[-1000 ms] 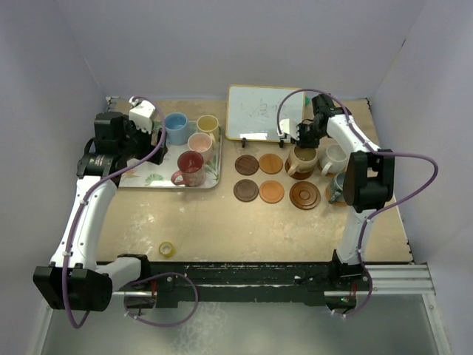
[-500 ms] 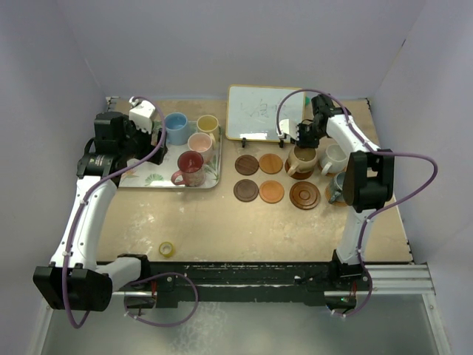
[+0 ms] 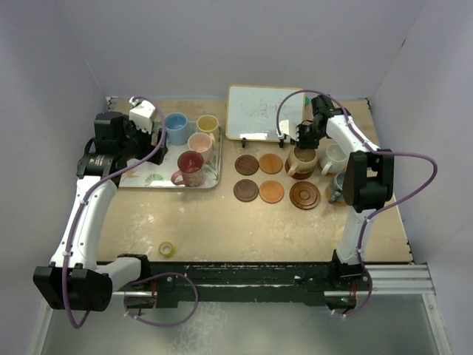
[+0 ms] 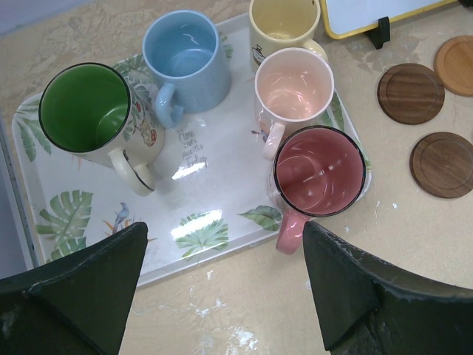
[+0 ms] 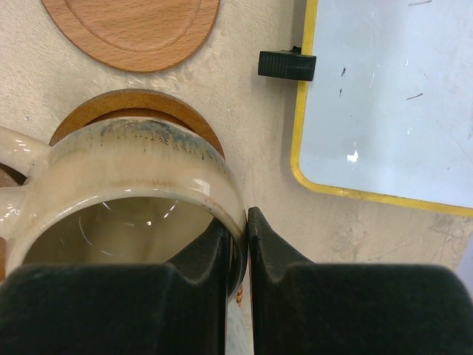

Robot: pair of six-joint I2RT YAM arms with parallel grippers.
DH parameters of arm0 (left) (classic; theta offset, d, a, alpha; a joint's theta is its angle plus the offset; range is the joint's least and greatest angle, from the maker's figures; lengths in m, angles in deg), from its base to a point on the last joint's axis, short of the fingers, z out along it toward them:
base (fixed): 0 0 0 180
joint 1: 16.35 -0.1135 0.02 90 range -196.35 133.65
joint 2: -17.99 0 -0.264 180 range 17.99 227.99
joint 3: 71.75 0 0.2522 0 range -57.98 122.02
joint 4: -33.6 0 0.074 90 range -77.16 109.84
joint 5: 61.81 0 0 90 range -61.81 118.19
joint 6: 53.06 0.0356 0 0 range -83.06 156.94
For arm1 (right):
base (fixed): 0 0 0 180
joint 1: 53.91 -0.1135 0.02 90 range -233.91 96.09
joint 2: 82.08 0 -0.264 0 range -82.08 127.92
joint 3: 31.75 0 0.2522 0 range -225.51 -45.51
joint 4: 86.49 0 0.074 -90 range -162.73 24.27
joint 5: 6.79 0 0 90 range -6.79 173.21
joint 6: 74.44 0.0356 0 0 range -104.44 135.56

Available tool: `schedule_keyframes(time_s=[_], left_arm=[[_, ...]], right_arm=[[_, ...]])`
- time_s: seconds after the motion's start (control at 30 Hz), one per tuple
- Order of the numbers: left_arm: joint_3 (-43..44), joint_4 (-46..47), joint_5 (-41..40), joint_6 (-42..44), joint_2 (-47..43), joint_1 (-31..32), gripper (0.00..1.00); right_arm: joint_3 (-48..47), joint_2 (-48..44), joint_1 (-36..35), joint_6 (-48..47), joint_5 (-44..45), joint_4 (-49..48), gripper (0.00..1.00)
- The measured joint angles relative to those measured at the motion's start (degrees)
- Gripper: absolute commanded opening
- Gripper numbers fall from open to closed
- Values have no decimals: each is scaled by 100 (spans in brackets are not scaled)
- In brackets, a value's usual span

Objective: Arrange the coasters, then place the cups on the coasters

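The tan cup's lower edge (image 5: 126, 125) is inside the brown wood coaster's rim (image 5: 131, 100) and the cup would stay there, so the robot's right gripper needs to release the cup.
My right gripper (image 5: 246, 214) is shut on the rim of the tan cup (image 5: 133, 185), one finger inside and one outside. The cup is over a brown wood coaster (image 5: 137, 101); I cannot tell whether it rests on it. From above, the tan cup (image 3: 301, 159) is next to the white cup (image 3: 336, 157) and the grey cup (image 3: 338, 185). Bare coasters (image 3: 247, 164) (image 3: 271, 163) (image 3: 246, 190) (image 3: 271, 191) and a ringed coaster (image 3: 304, 195) lie mid-table. My left gripper (image 4: 225, 296) hangs open above the tray's near edge, short of the red cup (image 4: 319, 171), pink cup (image 4: 293, 85), blue cup (image 4: 185, 59), yellow cup (image 4: 284, 22) and green-lined cup (image 4: 92, 115).
The leaf-patterned tray (image 4: 214, 222) holds the cups at the back left. A yellow-framed whiteboard (image 3: 259, 111) stands at the back, just beyond the right gripper. A small yellow tape roll (image 3: 167, 249) lies near the front edge.
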Motion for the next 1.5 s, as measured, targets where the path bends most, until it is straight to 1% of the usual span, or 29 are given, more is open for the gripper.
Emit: schedule_keyframes(time_s=[0.37,0.6,0.93,1.03,1.1,1.23,1.37,1.5], left_arm=[[0,-4,2,11,-2,0,82],[0,-20,2,17,-2,0,83],[0,-44,2,103,-2,0,83],[0,-46,0,140,-2,0,83],[0,-44,-4,149,-2,0,83],[0,-33,-55,166,-13,2,83],[0,28,-133,175,-13,0,83],[-2,151,-214,229,-13,0,83]], right_arm=[[70,0,0,4,0,-107,14],[74,0,-35,42,-2,-87,22],[72,-46,-44,155,-2,-11,41],[24,-149,-44,280,-2,109,48],[-63,-293,-44,424,-7,221,51],[-256,-719,-44,844,-20,313,56],[-291,-1331,-44,1445,-17,308,67],[-170,-2006,-44,2269,7,173,78]])
